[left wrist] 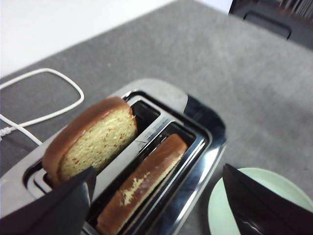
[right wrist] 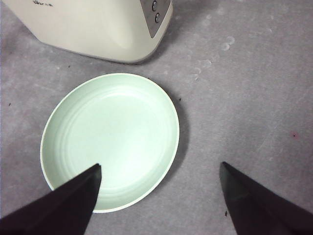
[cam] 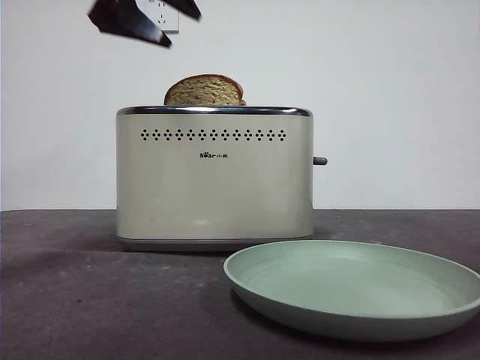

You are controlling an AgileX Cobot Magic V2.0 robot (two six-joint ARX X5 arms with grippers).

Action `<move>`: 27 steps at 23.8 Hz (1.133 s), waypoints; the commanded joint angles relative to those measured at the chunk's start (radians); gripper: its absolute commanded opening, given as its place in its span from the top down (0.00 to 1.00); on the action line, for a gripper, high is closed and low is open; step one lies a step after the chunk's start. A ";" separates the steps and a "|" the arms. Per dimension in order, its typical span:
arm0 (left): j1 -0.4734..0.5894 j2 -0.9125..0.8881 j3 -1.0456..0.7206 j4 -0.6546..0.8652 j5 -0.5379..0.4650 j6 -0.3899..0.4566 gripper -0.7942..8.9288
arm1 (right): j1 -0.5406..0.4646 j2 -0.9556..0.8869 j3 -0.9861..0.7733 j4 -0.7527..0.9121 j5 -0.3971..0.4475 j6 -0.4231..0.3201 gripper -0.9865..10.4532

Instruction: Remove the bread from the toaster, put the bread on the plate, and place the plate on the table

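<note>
My left gripper will next lift the bread out of the toaster for the plate (cam: 352, 289), so it should grab the bread by its raised crusty top (cam: 204, 82).
The cream toaster (cam: 214, 176) stands on the dark table (cam: 75, 300). The bread (cam: 204, 91), pale tan and speckled with a brown crust, stands upright in one slot, its domed top above the rim. In the left wrist view the bread (left wrist: 93, 142) rises high, and a second slice (left wrist: 146, 181) sits lower in the other slot. My left gripper (left wrist: 159, 170) is open above the toaster (left wrist: 205, 132), apart from the bread; its black jaws show at the top left of the front view (cam: 180, 28). The mint-green plate (cam: 352, 289) lies empty on the table. My right gripper (right wrist: 160, 165) is open above the plate (right wrist: 110, 139).
A white cable (left wrist: 44, 98) lies on the table behind the toaster. The toaster's lever (cam: 320, 160) sticks out on its right side. A wall socket (cam: 166, 19) is behind the jaws. A dark object (left wrist: 274, 19) stands at the table's far edge.
</note>
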 commanded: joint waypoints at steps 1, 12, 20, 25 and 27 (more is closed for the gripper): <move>-0.019 0.045 0.030 0.017 -0.022 0.051 0.48 | 0.003 0.004 0.015 0.004 0.000 0.011 0.57; -0.055 0.169 0.030 0.079 -0.111 0.090 0.48 | 0.003 0.004 0.015 -0.006 0.000 0.011 0.57; -0.074 0.182 0.030 0.058 -0.111 0.089 0.80 | 0.003 0.004 0.015 -0.005 0.000 0.010 0.57; -0.072 0.182 0.031 0.055 -0.110 0.077 0.91 | 0.003 0.004 0.015 -0.005 0.000 0.010 0.57; -0.071 0.175 0.034 0.055 -0.110 0.077 0.91 | 0.003 0.004 0.015 -0.005 0.000 0.010 0.57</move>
